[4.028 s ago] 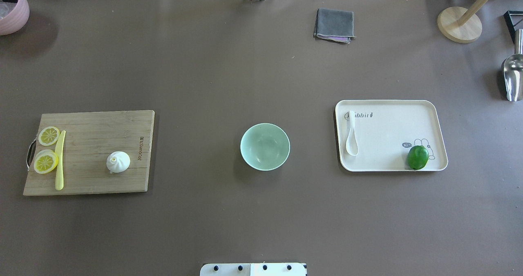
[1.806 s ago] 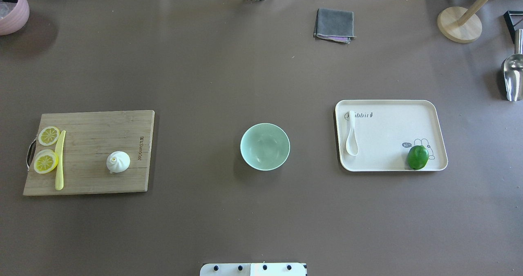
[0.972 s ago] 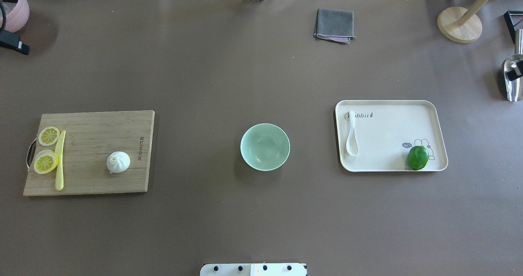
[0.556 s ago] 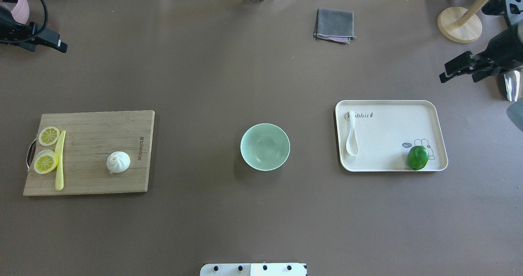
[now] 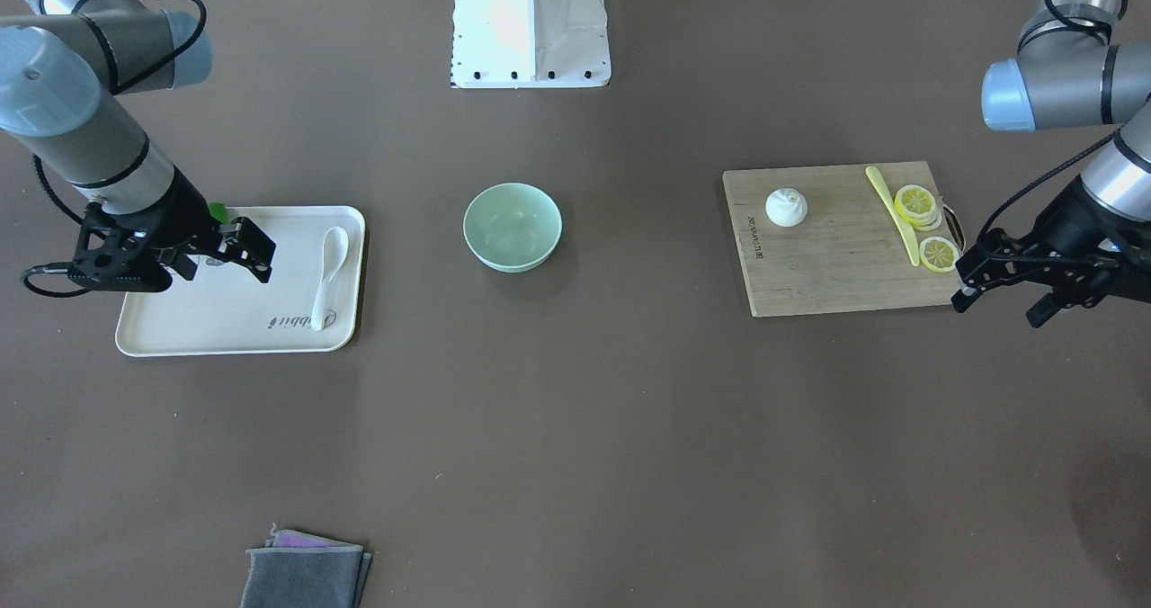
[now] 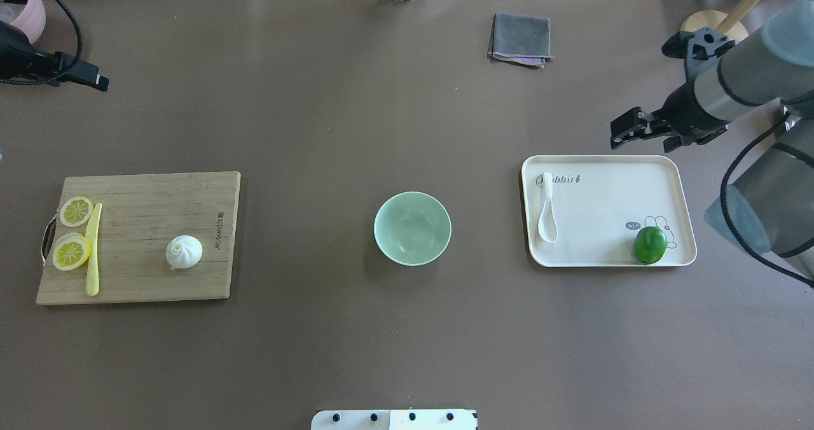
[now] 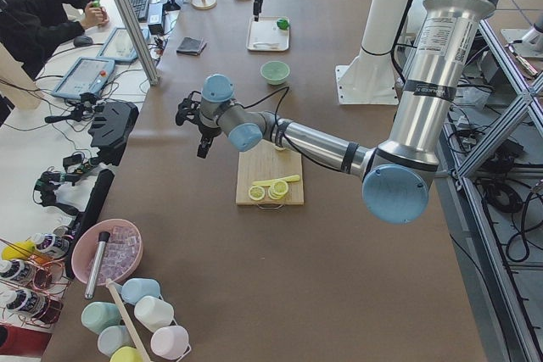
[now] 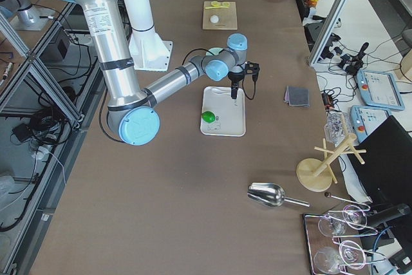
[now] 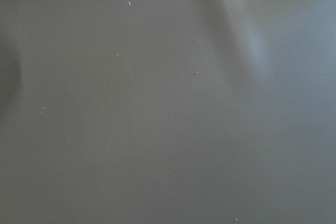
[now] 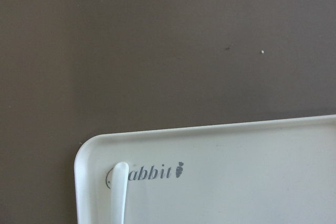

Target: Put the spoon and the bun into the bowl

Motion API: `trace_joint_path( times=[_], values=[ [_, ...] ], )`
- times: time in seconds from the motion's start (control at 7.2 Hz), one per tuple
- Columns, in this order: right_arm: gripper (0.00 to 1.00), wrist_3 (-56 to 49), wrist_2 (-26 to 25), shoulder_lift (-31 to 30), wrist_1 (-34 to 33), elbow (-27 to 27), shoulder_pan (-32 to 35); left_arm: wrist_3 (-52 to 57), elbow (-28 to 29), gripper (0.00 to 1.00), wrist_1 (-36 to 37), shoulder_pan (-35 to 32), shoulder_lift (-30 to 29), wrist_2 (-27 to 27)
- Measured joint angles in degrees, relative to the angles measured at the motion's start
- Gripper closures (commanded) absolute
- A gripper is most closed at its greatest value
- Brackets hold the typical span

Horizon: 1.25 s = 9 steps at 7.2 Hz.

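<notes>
The right gripper grabs the white spoon by its handle (image 5: 321, 304) next, to get the spoon into the mint-green bowl (image 5: 513, 226).
The white spoon (image 6: 547, 210) lies on the left side of a cream tray (image 6: 636, 161), and its handle shows in the right wrist view (image 10: 118, 192). The white bun (image 6: 184, 252) sits on a wooden cutting board (image 6: 140, 194) at the left. The mint-green bowl (image 6: 413, 228) stands empty in the middle. My right gripper (image 6: 620, 130) is open and empty, in the air over the tray's far edge, right of the spoon. My left gripper (image 6: 95, 81) is open and empty, in the air beyond the board near the table's left end, far from the bun.
A green lime (image 6: 650, 245) sits on the tray's near right corner. A yellow knife (image 6: 93, 249) and three lemon slices (image 6: 76, 211) lie on the board's left end. A folded grey cloth (image 6: 520, 39) lies at the far side.
Both arms have come into the overhead view. The right gripper moved in from the right edge to the tray's far edge. The left gripper came in at the far left. No object moved.
</notes>
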Motion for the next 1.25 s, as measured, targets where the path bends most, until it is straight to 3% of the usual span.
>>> trace_joint_path(
  times=[0.28,0.83,0.97,1.25],
  values=[
    [0.21,1.67,-2.12,2.57,0.2,-4.52,-3.16,0.14,0.11,0.02,-0.11,0.04,0.04,0.14],
    [0.21,1.66,-2.96,5.56,0.35,-8.18,-6.13,0.27,0.42,0.02,-0.12,0.05,0.12,0.09],
    [0.26,1.55,-3.23,5.89,0.36,-8.69,-6.66,0.27,0.52,0.02,-0.12,0.05,0.13,0.09],
    [0.71,1.36,-3.85,6.03,0.36,-9.27,-7.48,0.27,0.57,0.02,-0.12,0.05,0.13,0.07]
  ],
)
